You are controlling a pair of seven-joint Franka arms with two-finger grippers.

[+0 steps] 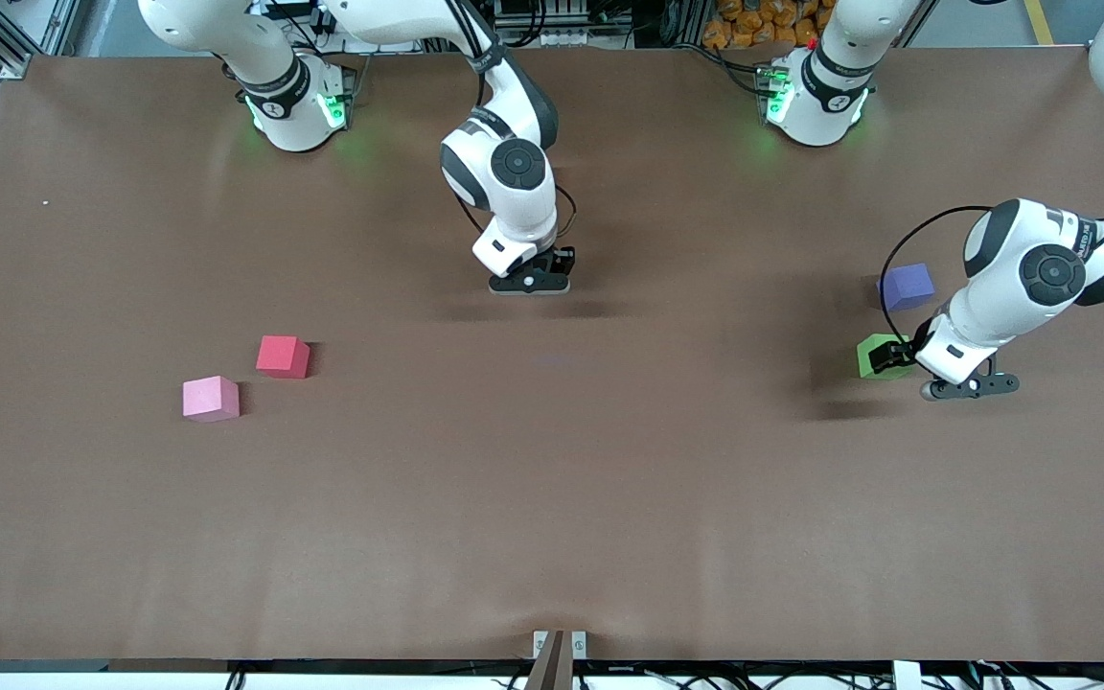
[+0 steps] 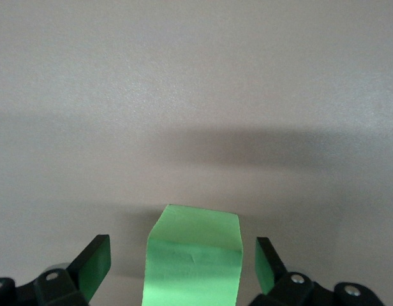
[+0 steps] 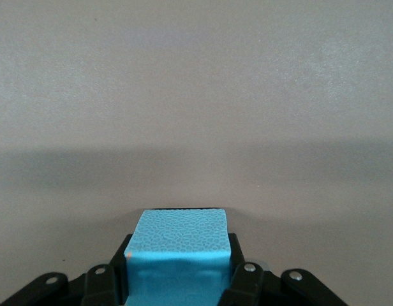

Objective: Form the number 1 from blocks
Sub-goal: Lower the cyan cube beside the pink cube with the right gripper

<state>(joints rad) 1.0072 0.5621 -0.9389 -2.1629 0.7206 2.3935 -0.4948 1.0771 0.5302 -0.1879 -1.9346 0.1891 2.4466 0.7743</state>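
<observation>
The green block (image 1: 873, 356) is next for the left gripper, which should pick it up by its two opposite sides to build the number 1.
My right gripper (image 1: 530, 282) is low over the middle of the table, shut on a light blue block (image 3: 178, 255). The hand hides that block in the front view. My right gripper (image 3: 177, 258) clamps the block's two sides. My left gripper (image 1: 969, 386) is at the left arm's end of the table, open. A green block (image 2: 193, 255) lies between its spread fingers (image 2: 94, 261) with a gap on each side. The green block (image 1: 873, 356) rests on the table. A purple block (image 1: 907, 286) sits just farther from the front camera than the green one.
A red block (image 1: 283, 356) and a pink block (image 1: 211, 399) lie close together toward the right arm's end of the table, the pink one nearer the front camera. The brown table (image 1: 552, 498) stretches wide between the two groups.
</observation>
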